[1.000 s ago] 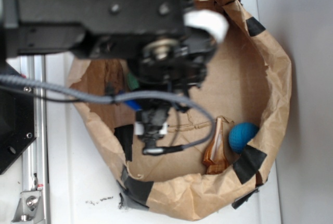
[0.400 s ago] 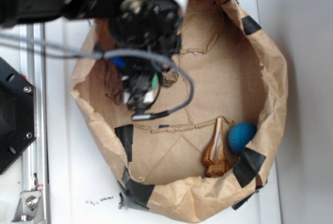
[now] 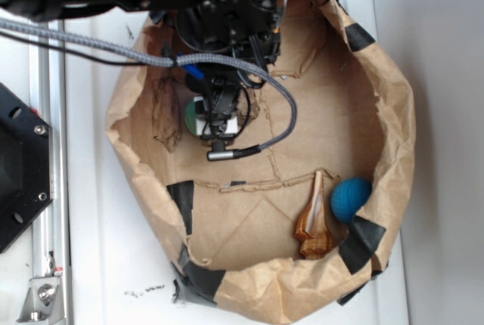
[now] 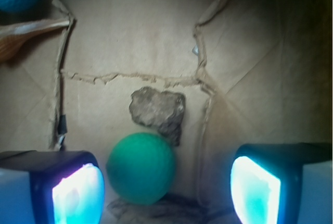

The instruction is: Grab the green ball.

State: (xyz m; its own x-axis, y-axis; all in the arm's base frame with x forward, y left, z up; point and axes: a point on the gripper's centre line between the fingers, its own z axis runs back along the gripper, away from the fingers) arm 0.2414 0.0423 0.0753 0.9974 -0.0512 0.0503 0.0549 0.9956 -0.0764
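Note:
The green ball needs to come up off the brown paper floor. My gripper should grab it next by its round middle (image 3: 190, 116) to lift it.
The green ball (image 4: 141, 168) lies on the brown paper floor, low in the wrist view, between my fingers and nearer the left pad (image 4: 78, 195) than the right pad (image 4: 256, 193). Neither pad touches it. My gripper (image 4: 166, 191) is open with a wide gap. In the exterior view the gripper (image 3: 216, 125) hangs over the upper left part of the paper-lined bin. Only a sliver of the green ball (image 3: 189, 116) shows at its left side, and the arm hides the remainder.
A darker blue ball (image 3: 352, 199) rests at the bin's lower right, beside a brown glossy shell-like object (image 3: 314, 221). Crumpled paper walls (image 3: 393, 125) ring the floor. A rough grey-brown stone-like lump lies on the paper just beyond the green ball. A metal rail (image 3: 49, 212) runs at left.
The arm has moved from the bin's middle toward its upper left. The gripper now stands over the green ball, still open.

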